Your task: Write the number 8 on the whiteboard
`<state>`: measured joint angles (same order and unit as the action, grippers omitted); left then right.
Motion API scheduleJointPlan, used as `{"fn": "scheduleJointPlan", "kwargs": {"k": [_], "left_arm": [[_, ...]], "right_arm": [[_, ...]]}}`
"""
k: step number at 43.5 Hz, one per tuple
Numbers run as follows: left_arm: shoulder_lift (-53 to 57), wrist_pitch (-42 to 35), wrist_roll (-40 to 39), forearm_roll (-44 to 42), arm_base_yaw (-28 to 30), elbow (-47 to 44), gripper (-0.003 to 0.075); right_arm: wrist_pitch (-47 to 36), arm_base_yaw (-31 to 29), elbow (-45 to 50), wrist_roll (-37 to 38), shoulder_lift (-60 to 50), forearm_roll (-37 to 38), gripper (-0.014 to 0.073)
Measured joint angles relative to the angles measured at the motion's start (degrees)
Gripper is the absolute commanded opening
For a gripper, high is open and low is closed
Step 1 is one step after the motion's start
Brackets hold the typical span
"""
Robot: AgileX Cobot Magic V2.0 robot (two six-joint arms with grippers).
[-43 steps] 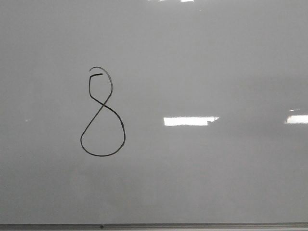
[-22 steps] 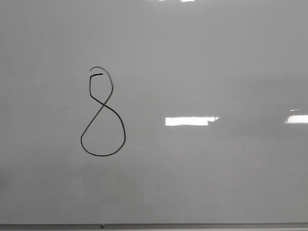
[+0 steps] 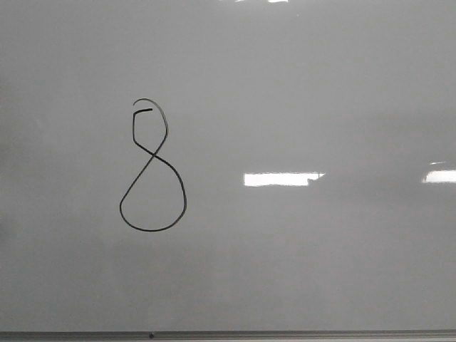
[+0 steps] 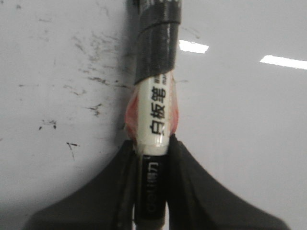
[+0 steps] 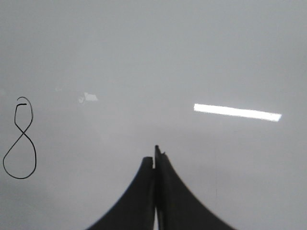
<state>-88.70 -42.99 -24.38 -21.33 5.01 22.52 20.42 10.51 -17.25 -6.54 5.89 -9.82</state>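
The marker (image 4: pixel 156 103) lies along the whiteboard beside the black smudges and would rest there if my left gripper opened now, so it is time to let go.
The number 8 (image 3: pixel 152 167) is drawn in thin black line on the whiteboard (image 3: pixel 299 92), left of centre in the front view. It also shows at the edge of the right wrist view (image 5: pixel 20 139). No gripper shows in the front view. My left gripper (image 4: pixel 150 143) is shut on a whiteboard marker (image 4: pixel 156 103), white-bodied with black print and a black taped end pointing away over the board (image 4: pixel 249 120). My right gripper (image 5: pixel 155 154) is shut and empty, over bare board (image 5: pixel 192 57) beside the 8.
The board's thin grey metal bottom edge (image 3: pixel 285 334) runs along the front view's bottom. Bright rectangular light reflections (image 3: pixel 281 179) lie on the board. Black smudges and specks (image 4: pixel 91 81) mark the board in the left wrist view.
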Motion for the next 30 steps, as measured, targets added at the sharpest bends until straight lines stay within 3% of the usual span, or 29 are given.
{"fn": "scheduleJointPlan", "kwargs": {"k": [15,27,30], "left_arm": [[-0.9,1.2,0.2,-1.1,0.3,1.1,0.0079],[-1.3,1.6,0.2,-1.4,0.3,1.5,0.03],[-1.4,1.6,0.2,-1.4,0.3,1.5,0.0325]], "right_arm": [[0.0,0.0,0.0,0.0,0.0,0.0,-0.0067],[0.0,0.0,0.0,0.0,0.0,0.0,-0.0067],[0.0,0.0,0.0,0.0,0.0,0.0,-0.0067]]}}
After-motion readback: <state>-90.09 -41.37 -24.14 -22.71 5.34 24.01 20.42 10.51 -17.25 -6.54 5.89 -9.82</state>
